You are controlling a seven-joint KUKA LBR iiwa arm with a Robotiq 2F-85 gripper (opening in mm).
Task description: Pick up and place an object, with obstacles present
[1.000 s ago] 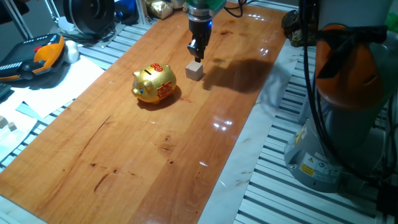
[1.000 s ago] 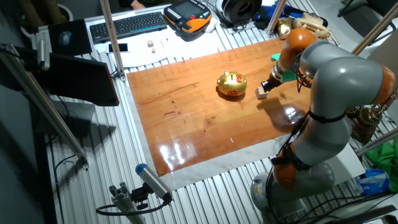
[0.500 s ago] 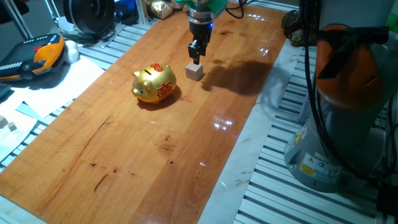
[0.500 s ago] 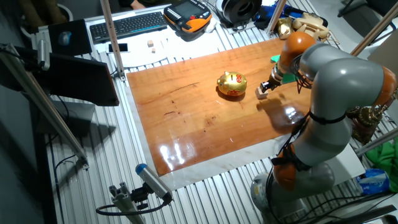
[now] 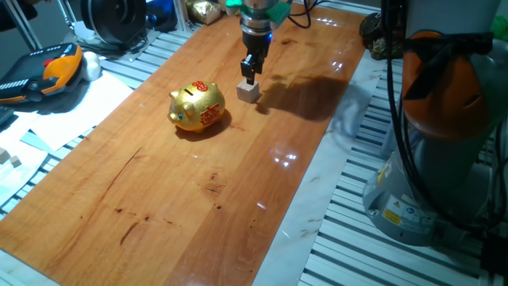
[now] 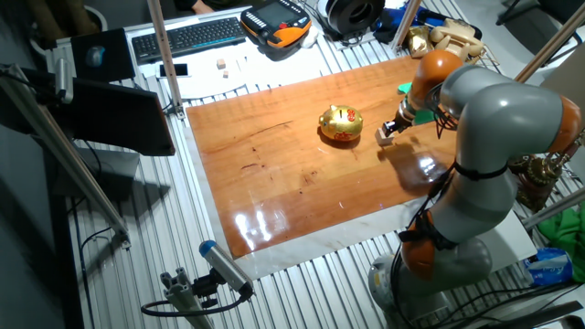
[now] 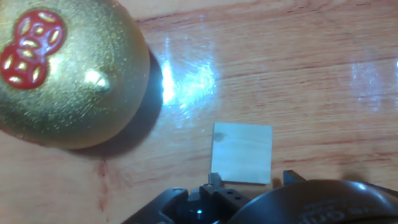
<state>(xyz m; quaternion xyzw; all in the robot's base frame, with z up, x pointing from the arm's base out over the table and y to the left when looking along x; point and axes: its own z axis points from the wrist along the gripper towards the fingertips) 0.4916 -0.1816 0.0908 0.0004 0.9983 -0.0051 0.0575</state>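
Observation:
The small pale wooden cube needs to be carried past the gold piggy bank (image 5: 198, 107), so my gripper needs to grab the cube by two opposite sides next.
The small pale beige wooden cube (image 5: 248, 90) rests on the wooden tabletop, right of the gold piggy bank (image 5: 198, 107) and a short gap from it. My gripper (image 5: 251, 71) hangs directly over the cube, fingers pointing down, just above its top. In the hand view the cube (image 7: 242, 153) lies flat on the wood, with the two fingertips (image 7: 214, 180) showing at its near edge and set slightly wider than it. The gripper (image 7: 252, 179) is open and holds nothing. The piggy bank (image 7: 65, 68) fills the upper left there. The other fixed view shows the cube (image 6: 384, 137), the gripper (image 6: 395, 128) and the piggy bank (image 6: 341, 123).
The robot's base (image 5: 444, 143) stands at the table's right side. An orange-black pendant (image 5: 48, 71), white paper and tiny pale blocks (image 5: 9, 159) lie off the wood at left. A keyboard (image 6: 187, 37) and gold ornaments (image 5: 202, 9) sit at the back.
The gripper has shifted only slightly over the cube. The cube and the piggy bank have not moved.

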